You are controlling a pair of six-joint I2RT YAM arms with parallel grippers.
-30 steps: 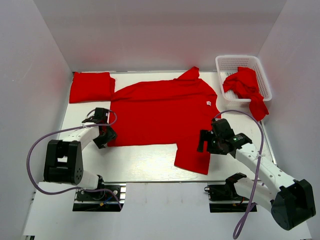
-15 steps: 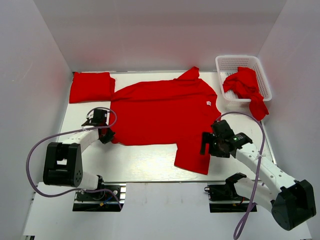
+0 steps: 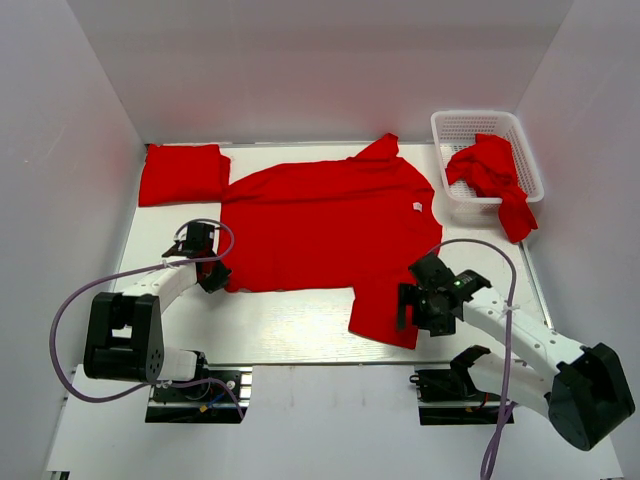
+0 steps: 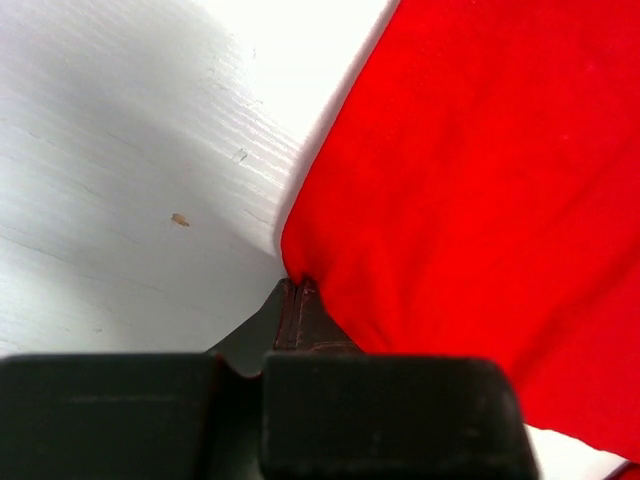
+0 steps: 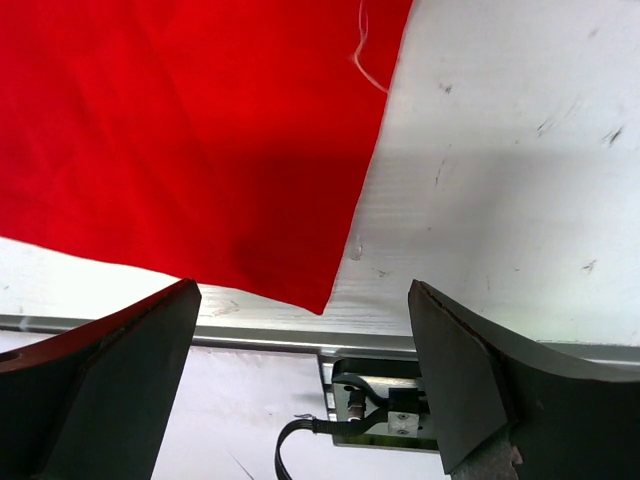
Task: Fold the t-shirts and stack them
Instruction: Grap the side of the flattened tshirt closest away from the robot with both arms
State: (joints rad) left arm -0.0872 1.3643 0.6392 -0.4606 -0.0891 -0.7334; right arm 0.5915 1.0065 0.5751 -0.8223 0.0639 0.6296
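My right gripper's open fingers are above the table. It isn't time to close yet: my right gripper should move lower first, then close on the sleeve corner.
A red t-shirt lies spread flat across the middle of the table, white neck label to the right. My left gripper sits at its near-left hem corner and is shut on that corner; in the left wrist view the fingertips pinch the fabric's edge. My right gripper is open, hovering over the near-right sleeve corner; that corner of the t-shirt lies between the spread fingers of the right gripper. A folded t-shirt lies at the back left.
A white lattice basket stands at the back right with a crumpled red t-shirt hanging over its front rim. The table's metal front edge runs just below the sleeve corner. White walls enclose three sides.
My left gripper has closed on the hem corner after shifting slightly along the table. My right gripper, still open, has moved toward the near edge over the sleeve corner.
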